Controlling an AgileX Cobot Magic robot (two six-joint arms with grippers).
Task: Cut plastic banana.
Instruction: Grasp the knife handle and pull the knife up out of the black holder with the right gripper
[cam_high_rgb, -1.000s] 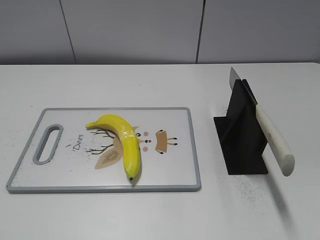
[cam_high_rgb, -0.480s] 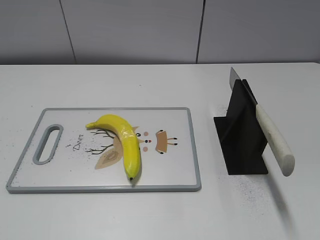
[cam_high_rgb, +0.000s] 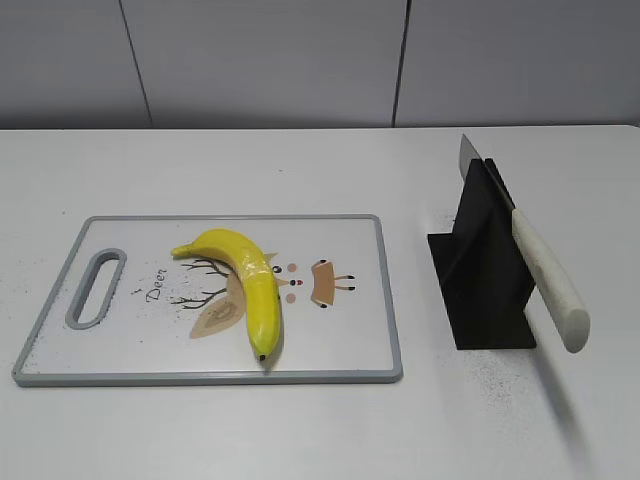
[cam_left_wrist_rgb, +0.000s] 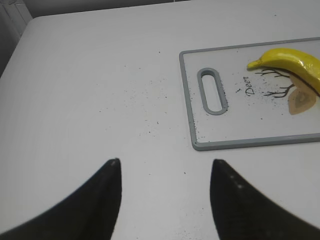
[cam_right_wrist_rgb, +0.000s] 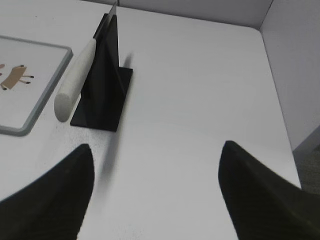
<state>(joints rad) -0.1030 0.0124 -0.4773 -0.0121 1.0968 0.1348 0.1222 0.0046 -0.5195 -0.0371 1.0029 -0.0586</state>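
To cut the banana, my right gripper should next take hold of the knife by its white handle (cam_high_rgb: 548, 280), since the bare blade (cam_high_rgb: 469, 155) shows behind it.
The plastic banana (cam_high_rgb: 250, 285) is glossy yellow, curved, with a dark tip toward the front. It lies on the white cutting board (cam_high_rgb: 120, 345), also seen in the left wrist view (cam_left_wrist_rgb: 292, 59). A knife with a white handle (cam_high_rgb: 548, 280) rests in a black stand (cam_high_rgb: 485, 270); both show in the right wrist view, knife (cam_right_wrist_rgb: 75, 82), stand (cam_right_wrist_rgb: 107, 95). My left gripper (cam_left_wrist_rgb: 165, 162) is open and empty over bare table left of the board. My right gripper (cam_right_wrist_rgb: 157, 147) is open and empty, right of the stand. Neither gripper shows in the exterior view.
The board (cam_left_wrist_rgb: 235, 144) has a grey rim and a handle slot (cam_high_rgb: 93, 288) at its left end. Dark specks lie on the white table (cam_high_rgb: 300, 430). A grey wall (cam_high_rgb: 300, 60) stands behind, and a side wall (cam_right_wrist_rgb: 295, 60) rises at the right.
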